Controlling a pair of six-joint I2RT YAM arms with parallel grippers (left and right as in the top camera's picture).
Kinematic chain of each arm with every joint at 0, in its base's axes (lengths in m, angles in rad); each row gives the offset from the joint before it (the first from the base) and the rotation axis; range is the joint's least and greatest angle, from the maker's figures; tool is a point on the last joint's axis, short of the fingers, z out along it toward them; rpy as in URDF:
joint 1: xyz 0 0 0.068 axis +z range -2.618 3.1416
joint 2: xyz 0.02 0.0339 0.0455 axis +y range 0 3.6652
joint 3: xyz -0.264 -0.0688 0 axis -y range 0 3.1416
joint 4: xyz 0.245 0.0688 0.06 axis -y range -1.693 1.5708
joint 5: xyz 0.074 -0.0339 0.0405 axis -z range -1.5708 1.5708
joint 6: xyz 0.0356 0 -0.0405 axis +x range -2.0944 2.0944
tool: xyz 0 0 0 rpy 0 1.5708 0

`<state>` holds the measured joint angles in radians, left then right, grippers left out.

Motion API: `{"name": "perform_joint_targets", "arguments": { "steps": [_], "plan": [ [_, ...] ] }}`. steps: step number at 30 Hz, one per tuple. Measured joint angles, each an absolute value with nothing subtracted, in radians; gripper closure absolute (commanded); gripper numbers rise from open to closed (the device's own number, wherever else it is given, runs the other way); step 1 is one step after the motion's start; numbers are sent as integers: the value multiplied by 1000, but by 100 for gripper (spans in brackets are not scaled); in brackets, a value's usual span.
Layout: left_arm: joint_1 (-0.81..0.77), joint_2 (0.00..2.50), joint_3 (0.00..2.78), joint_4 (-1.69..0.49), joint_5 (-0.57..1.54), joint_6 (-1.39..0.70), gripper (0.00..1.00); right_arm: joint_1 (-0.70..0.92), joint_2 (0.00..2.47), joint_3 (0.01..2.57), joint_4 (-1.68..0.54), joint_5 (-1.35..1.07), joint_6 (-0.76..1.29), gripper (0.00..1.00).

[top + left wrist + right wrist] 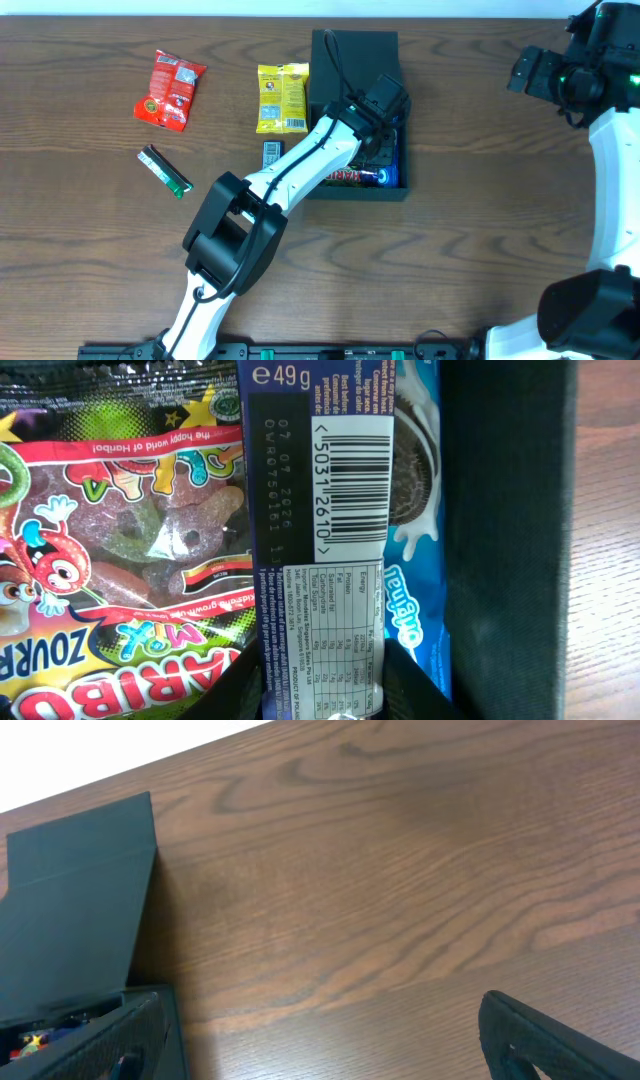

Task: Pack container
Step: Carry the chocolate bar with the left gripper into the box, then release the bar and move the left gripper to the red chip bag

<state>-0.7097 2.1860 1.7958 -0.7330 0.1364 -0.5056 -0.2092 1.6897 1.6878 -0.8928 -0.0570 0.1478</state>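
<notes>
The snack bar (320, 490) lies between the Haribo bag and Oreo pack (416, 490) and would stay inside the container if released, so it is time for my left gripper to open.
The dark container (392, 185) sits at the middle of the table with its flap lid (355, 48) laid back. My left gripper (385, 150) reaches down inside it. In the left wrist view the left gripper (325, 705) is shut on a dark blue snack bar (320, 510) with a barcode, its fingers (415, 690) pressing on both edges. That bar lies over a Haribo gummy bag (110, 560) and a blue Oreo pack (415, 520), next to the container wall (510, 540). My right gripper (545, 72) hovers at the far right, and the right gripper (320, 1050) is open and empty over bare wood.
To the left of the container lie a yellow packet (282, 98), a red packet (170, 90), a green wrapped bar (165, 170) and a small dark packet (273, 154). The container's lid (75, 900) shows at the left of the right wrist view.
</notes>
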Motion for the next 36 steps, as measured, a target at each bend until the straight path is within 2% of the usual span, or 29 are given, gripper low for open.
{"name": "perform_joint_targets", "arguments": {
  "steps": [1, 2, 3, 6, 16, 20, 24, 27, 31, 36],
  "plan": [
    [-710, 2186, 1796, -733, 137, -507, 71, -209, 1690, 1688, -894, -57, 148, 1],
    [-710, 2186, 1796, -733, 138, -510, 51, -209, 1690, 1688, -894, -57, 148, 1],
    [-710, 2186, 1796, -733, 140, -511, 39, -209, 1690, 1688, -894, -57, 148, 1],
    [-711, 2186, 1796, -733, 146, -520, 31, -209, 1690, 1688, -898, -57, 148, 1],
    [-708, 2185, 1874, -765, 129, -461, 30, -209, 1690, 1688, -898, -57, 148, 1],
    [-706, 2158, 1955, -782, -16, -415, 20, -209, 1690, 1688, -867, -57, 148, 1],
    [-667, 2079, 1985, -785, -182, -398, 18, -209, 1690, 1688, -826, -57, 148, 1],
    [-581, 2033, 1998, -815, -226, -426, 17, -209, 1690, 1688, -791, -57, 148, 1],
    [-379, 2025, 2001, -861, -246, -468, 16, -209, 1690, 1688, -748, -57, 148, 1],
    [-184, 2027, 2001, -865, -255, -395, 13, -209, 1690, 1688, -736, -57, 148, 1]
  ]
}}
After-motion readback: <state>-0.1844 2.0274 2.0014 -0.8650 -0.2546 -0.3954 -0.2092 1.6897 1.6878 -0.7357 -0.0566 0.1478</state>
